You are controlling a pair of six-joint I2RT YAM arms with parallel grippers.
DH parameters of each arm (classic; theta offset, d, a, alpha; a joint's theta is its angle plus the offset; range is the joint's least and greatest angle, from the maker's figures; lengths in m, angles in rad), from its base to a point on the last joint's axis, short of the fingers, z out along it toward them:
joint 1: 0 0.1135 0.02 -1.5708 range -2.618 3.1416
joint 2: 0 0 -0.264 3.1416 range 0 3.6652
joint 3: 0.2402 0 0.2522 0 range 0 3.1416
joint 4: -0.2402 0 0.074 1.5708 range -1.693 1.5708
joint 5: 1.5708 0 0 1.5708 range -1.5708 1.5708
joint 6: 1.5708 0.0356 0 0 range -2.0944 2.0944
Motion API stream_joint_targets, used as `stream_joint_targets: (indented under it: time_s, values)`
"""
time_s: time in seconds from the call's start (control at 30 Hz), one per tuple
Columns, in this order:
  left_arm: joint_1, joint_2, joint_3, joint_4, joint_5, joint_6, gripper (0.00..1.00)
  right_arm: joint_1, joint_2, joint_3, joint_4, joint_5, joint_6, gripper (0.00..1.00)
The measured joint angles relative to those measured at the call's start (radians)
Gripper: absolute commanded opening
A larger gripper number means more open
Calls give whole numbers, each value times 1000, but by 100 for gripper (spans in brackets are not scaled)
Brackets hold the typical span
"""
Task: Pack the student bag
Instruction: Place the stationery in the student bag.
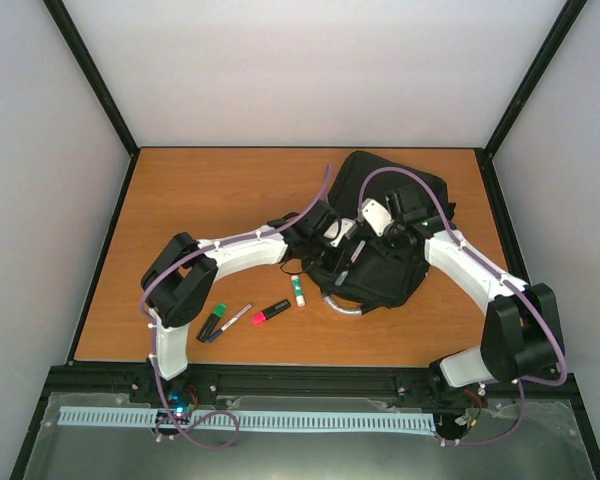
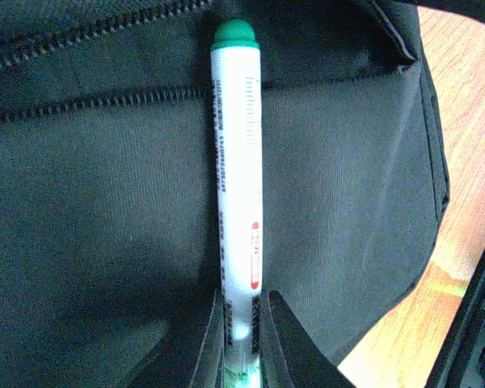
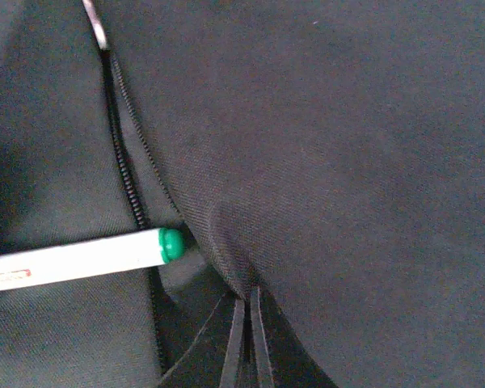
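Note:
I need to keep holding the white marker in my left gripper until it goes into the pocket opening (image 2: 149, 61). The marker's white body is outside, across the front panel of the bag.
The student bag (image 1: 395, 262) is a large black backpack lying at the table's right-middle, its grey loop handle (image 1: 344, 306) towards me. My left gripper (image 2: 241, 305) is shut on a white marker (image 2: 237, 162) with a green cap. The marker points along the bag's front, and its cap (image 3: 171, 243) sits at the zip line (image 3: 126, 174) of the pocket. My right gripper (image 3: 246, 305) is shut, with a fold of the bag's black fabric (image 3: 226, 242) pinched at its tips right beside the cap. In the top view both grippers, the left (image 1: 330, 232) and the right (image 1: 382, 222), meet over the bag.
On the wood in front of the bag lie a green-capped marker (image 1: 212, 321), a thin pen (image 1: 235, 320), a red highlighter (image 1: 270, 312) and a small white and green stick (image 1: 298, 291). Black frame posts and white walls bound the table.

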Motion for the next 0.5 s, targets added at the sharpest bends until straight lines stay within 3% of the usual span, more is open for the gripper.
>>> stream_joint_targets:
  time_s: [0.27, 0.5]
  values:
    - [9, 64, 147, -57, -6, -17, 4, -5, -83, -18, 28, -16, 0, 3]
    - [20, 116, 293, -136, -57, -16, 29, -4, -86, -19, 28, -50, 1, 3]
